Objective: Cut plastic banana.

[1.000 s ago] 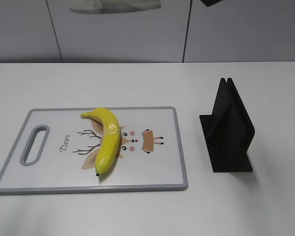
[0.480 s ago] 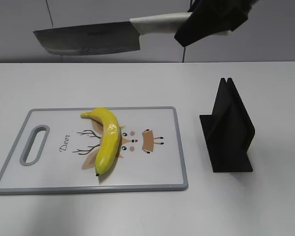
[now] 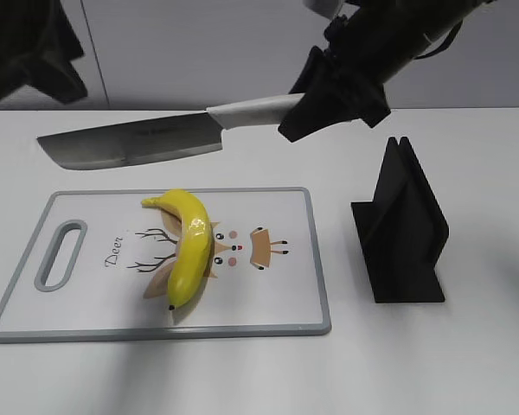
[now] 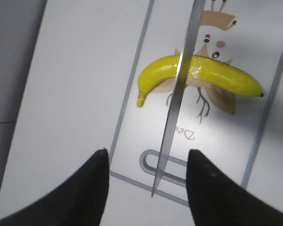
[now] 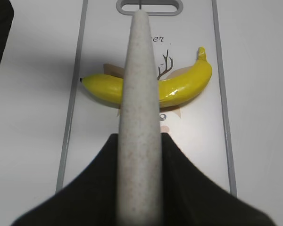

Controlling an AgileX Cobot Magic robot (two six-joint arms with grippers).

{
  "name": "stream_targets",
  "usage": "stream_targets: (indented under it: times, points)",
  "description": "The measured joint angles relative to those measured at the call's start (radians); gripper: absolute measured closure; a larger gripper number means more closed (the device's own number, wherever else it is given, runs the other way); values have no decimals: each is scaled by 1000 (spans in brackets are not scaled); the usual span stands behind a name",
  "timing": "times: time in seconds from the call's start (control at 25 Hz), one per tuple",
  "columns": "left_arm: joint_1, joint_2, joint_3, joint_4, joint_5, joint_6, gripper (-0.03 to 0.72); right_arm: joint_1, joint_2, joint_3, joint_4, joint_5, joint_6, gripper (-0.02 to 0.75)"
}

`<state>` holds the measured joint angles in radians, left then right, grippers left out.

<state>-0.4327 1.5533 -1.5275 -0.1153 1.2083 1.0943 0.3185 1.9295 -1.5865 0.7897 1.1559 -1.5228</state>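
Note:
The left gripper grabs the blade by its flat sides near the blade's tip (image 3: 99,145) next, as the knife's bare cutting edge (image 3: 143,163) faces down toward the board.
The plastic banana (image 3: 189,245) lies whole on the white cutting board (image 3: 268,294); it also shows in the left wrist view (image 4: 217,76) and the right wrist view (image 5: 186,88). My right gripper (image 3: 307,108) is shut on the pale handle of a cleaver-style knife (image 3: 130,143), held level in the air above the board, its blade over the banana's upper end. The handle (image 5: 140,117) fills the right wrist view. The blade (image 4: 177,103) appears edge-on in the left wrist view. My left gripper (image 4: 146,165) is open and empty, high above the board's handle end (image 3: 35,52).
A black knife stand (image 3: 402,229) sits on the white table to the right of the board. The board has a grey rim and a handle slot (image 3: 60,253) at its left end. A grey wall runs behind the table.
The right gripper has brought the knife down and to the left, from near the top of the view to just above the board. The left arm has come into view at the top left.

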Motion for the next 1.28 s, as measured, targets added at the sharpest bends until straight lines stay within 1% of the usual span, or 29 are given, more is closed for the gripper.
stream_targets:
  times: [0.2,0.6,0.68,0.88,1.04,1.12,1.28]
  points:
    - [-5,76,0,18,7,37,178,0,16,-2,17,0,-23,572]
    - [-5,141,-2,21,8,61,186,-1,27,-2,42,-1,-27,572]
    - [-4,150,-2,22,8,63,213,-1,27,-2,42,-1,-28,572]
    - [-4,151,-2,6,8,65,330,-2,27,-2,42,-1,-28,572]
    - [-4,151,-2,-6,8,65,399,-2,27,-2,42,-1,-28,572]
    - [-4,155,-2,-8,8,65,417,-2,27,-2,42,-1,-29,572]
    - [-4,181,-2,-12,8,65,427,-2,27,-2,42,-1,-29,572]
